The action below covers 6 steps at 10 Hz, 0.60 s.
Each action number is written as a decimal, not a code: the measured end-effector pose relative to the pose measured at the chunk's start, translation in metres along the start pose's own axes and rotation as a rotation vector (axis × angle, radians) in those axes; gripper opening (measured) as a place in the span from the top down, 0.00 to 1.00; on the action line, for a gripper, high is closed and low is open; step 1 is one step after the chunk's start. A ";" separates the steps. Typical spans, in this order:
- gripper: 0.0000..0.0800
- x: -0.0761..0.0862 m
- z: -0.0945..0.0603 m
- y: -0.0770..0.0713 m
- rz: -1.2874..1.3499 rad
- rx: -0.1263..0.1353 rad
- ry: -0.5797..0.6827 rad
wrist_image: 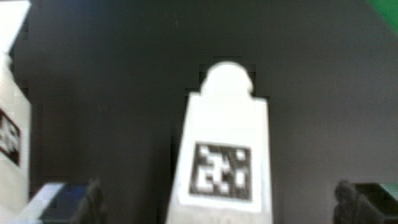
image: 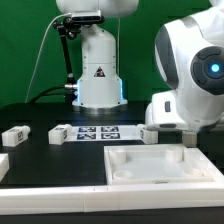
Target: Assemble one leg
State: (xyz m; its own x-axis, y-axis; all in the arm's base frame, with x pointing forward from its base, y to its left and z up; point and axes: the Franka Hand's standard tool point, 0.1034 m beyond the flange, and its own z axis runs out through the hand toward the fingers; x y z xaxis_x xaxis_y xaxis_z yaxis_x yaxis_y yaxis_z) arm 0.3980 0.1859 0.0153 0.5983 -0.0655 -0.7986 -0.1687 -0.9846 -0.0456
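I will grab the white leg's tagged body (wrist_image: 221, 172); its rounded tip stays free to fit into the white tray.
In the wrist view a white leg (wrist_image: 222, 130) with a black-and-white square tag lies on the black table, its rounded tip pointing away from the camera. My gripper (wrist_image: 214, 205) is open, with one dark fingertip (wrist_image: 63, 205) on each side of the leg and a clear gap to both. In the exterior view my gripper (image: 187, 138) hangs low at the far right corner of the white tray, beside a white leg (image: 150, 133). I cannot tell whether this is the leg between the fingers.
The large white tray-like panel (image: 165, 183) lies at the front right. The marker board (image: 97, 131) lies mid-table, with two more legs (image: 62, 133) (image: 17, 135) to its left. A white part (image: 3, 163) sits at the left edge. The robot base (image: 98, 75) stands behind.
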 end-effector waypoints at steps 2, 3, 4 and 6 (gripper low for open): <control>0.19 -0.001 0.011 0.002 0.014 -0.005 -0.008; 0.19 -0.002 0.015 0.001 0.027 -0.011 -0.014; 0.19 -0.003 0.017 -0.001 0.023 -0.017 -0.015; 0.34 -0.004 0.018 -0.002 0.019 -0.020 -0.015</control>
State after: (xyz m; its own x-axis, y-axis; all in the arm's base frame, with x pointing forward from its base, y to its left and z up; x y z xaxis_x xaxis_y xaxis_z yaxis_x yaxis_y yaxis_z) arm 0.3820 0.1915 0.0074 0.5832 -0.0815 -0.8082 -0.1635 -0.9864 -0.0185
